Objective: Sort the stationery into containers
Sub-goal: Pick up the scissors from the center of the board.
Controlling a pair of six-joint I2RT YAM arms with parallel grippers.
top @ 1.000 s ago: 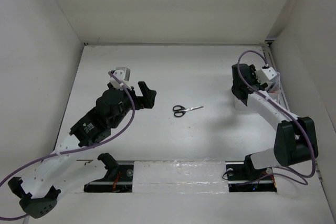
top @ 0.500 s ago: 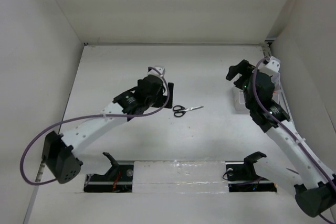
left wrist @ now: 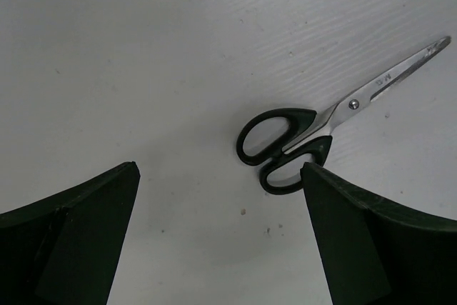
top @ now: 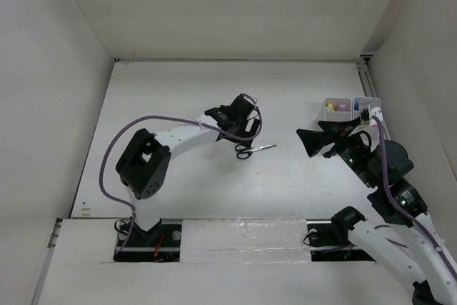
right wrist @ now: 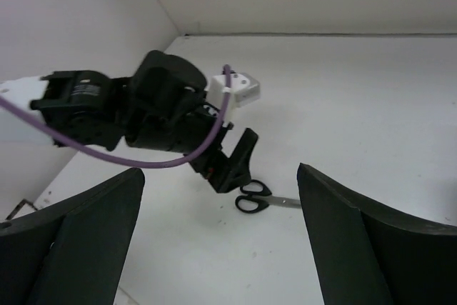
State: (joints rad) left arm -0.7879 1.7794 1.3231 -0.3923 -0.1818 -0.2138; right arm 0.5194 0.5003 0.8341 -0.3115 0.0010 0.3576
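Note:
The scissors [top: 251, 150] will next be grabbed by my left gripper at the rounded end of their black handles, so that the blades stay free for my right gripper.
The black-handled scissors [top: 251, 150] lie shut and flat on the white table, blades pointing right. My left gripper [top: 241, 137] is open and empty, just up-left of the handles. In the left wrist view the scissors [left wrist: 314, 130] lie ahead of the open gripper [left wrist: 221, 248], the handles close to the right finger [left wrist: 378, 248]. My right gripper [top: 311, 142] is open and empty, pointing left, right of the blades. Its view shows the scissors [right wrist: 258, 198] and the left gripper [right wrist: 230, 166]. The white bins [top: 334, 102] at the right hold pink, yellow and green markers [top: 335, 108].
A second white bin [top: 365, 101] adjoins the first, near the right wall, with something blue inside. The white enclosure walls close in the table at the left, back and right. The right arm's forearm [top: 378, 169] crosses the right side of the table.
The left arm has swung right and reached down to the scissors' handles. The right arm has moved off the bins and turned left, uncovering them.

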